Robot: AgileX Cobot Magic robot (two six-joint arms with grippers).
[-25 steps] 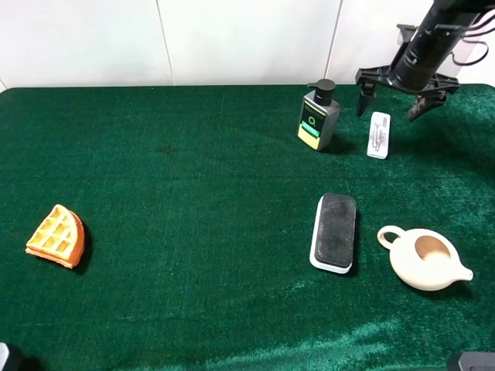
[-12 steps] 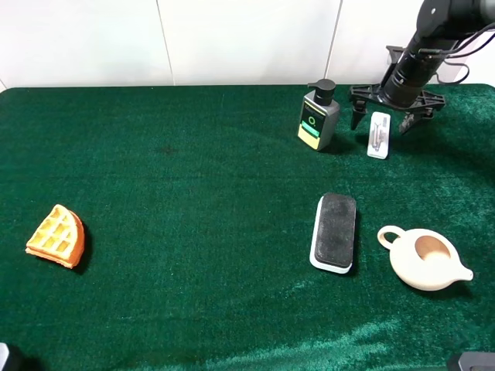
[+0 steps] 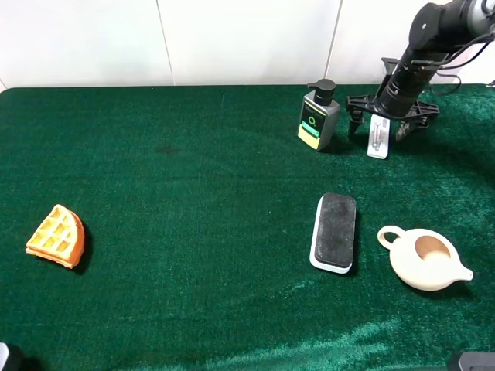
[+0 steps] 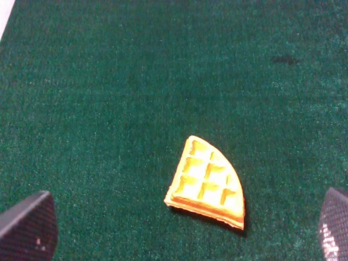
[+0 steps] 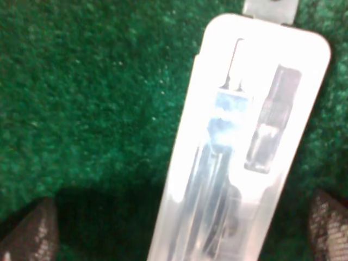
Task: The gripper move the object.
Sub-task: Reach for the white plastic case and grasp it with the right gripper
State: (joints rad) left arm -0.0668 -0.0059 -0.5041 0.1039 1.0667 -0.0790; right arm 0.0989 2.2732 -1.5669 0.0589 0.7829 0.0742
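Note:
My right gripper should close on the plastic case now, because my fingers are low on both long sides of the flat white case (image 3: 378, 139).
The object is a small flat white plastic case lying on the green cloth at the back right, beside the dark pump bottle (image 3: 318, 115). My right gripper (image 3: 384, 117), a black claw, is open and sits low over the case's far end, with a prong on each side of it. In the right wrist view the case (image 5: 244, 130) fills the middle, between the dark fingertips (image 5: 27, 231) at the lower corners. My left gripper (image 4: 179, 231) is open and empty above a waffle piece (image 4: 209, 182).
A black-topped white block (image 3: 335, 231) lies right of centre, with a cream teapot-like pitcher (image 3: 424, 258) to its right. The waffle piece (image 3: 56, 236) lies at the far left. A white wall runs behind the green cloth (image 3: 193, 170).
My right gripper has come down and a little to the left, from above and behind the case to straddling its far end. The case has not moved.

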